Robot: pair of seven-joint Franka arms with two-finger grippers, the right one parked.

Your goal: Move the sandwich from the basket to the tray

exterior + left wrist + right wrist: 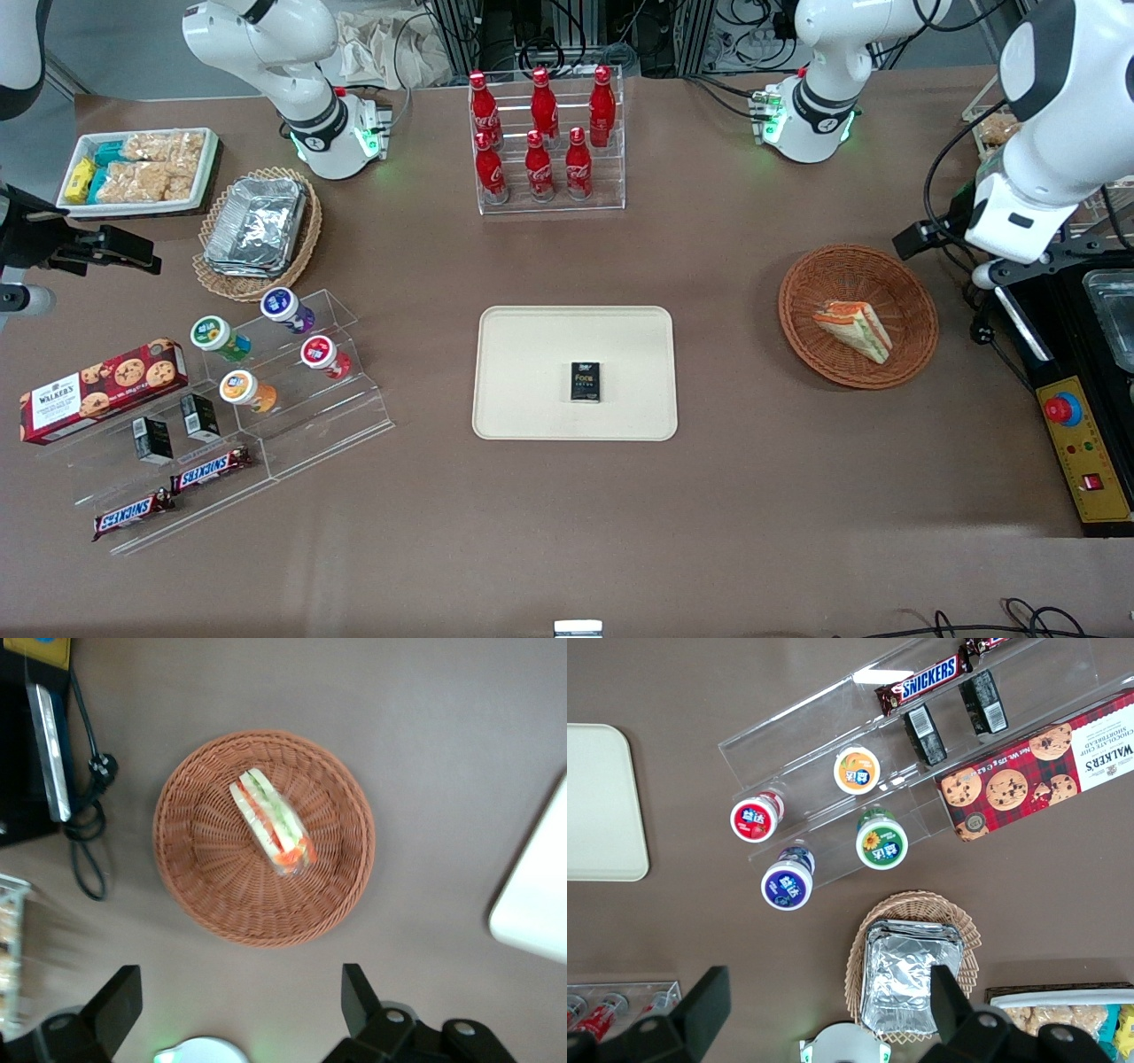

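My left gripper picks up the sandwich [855,330] by its outer bread slices next, since it is long from end to end and narrow across its layers.
The sandwich [855,330], a wrapped wedge with white bread and orange, red and green layers, lies in the round reddish-brown wicker basket [791,306]. The left wrist view looks straight down on the sandwich [273,822] in the basket [204,873]. My left gripper [239,988] hangs high above the table just outside the basket's rim, open and empty, with its fingers spread wide. The cream tray [532,354] lies mid-table, toward the parked arm from the basket, with a small black box [586,382] on it. The tray's corner shows in the left wrist view [540,904].
A black control box with a red button [1076,425] and a black cable [89,833] lie beside the basket at the working arm's end. A rack of red bottles [545,133] stands farther from the front camera than the tray. Snack stands and a tan basket of foil trays [257,226] lie toward the parked arm's end.
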